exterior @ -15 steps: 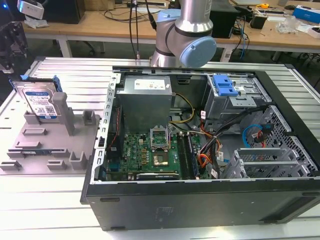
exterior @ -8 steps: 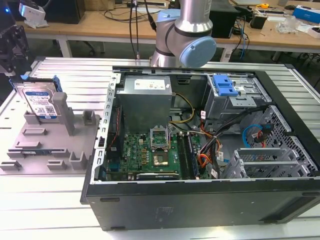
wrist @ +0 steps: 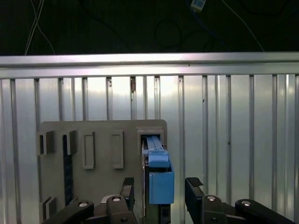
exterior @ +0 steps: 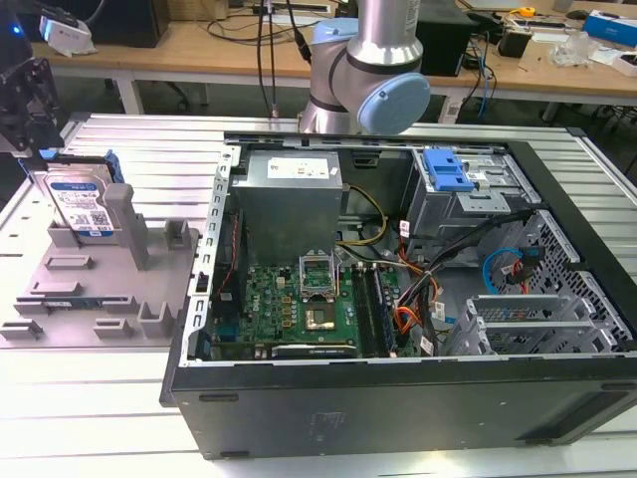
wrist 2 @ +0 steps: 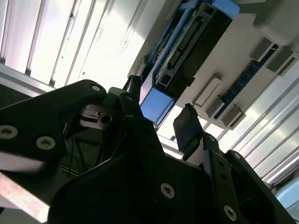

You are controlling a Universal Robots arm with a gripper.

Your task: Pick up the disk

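Note:
My gripper should first come down from above the blue bar end [wrist: 161, 187] of the disk, then close on that end.
The disk [exterior: 80, 204] stands on edge in the grey fixture [exterior: 100, 289] at the exterior view's left, its blue-and-white label facing the camera. My gripper [exterior: 30, 139] hangs just above and behind it. In the first wrist view the disk [wrist: 156, 158] appears edge-on with its blue rail end between my two black fingers [wrist: 194, 184], and the gripper [wrist: 160, 186] is open with a gap on each side. In the second wrist view the disk [wrist 2: 187, 46] lies just ahead of the open gripper [wrist 2: 160, 112].
An open computer case [exterior: 398, 299] fills the middle and right of the ribbed metal table [exterior: 149, 139], with a bright blue latch [exterior: 446, 169] inside. The arm's base [exterior: 368, 70] rises behind it. Grey posts of the fixture [wrist: 98, 140] stand beside the disk.

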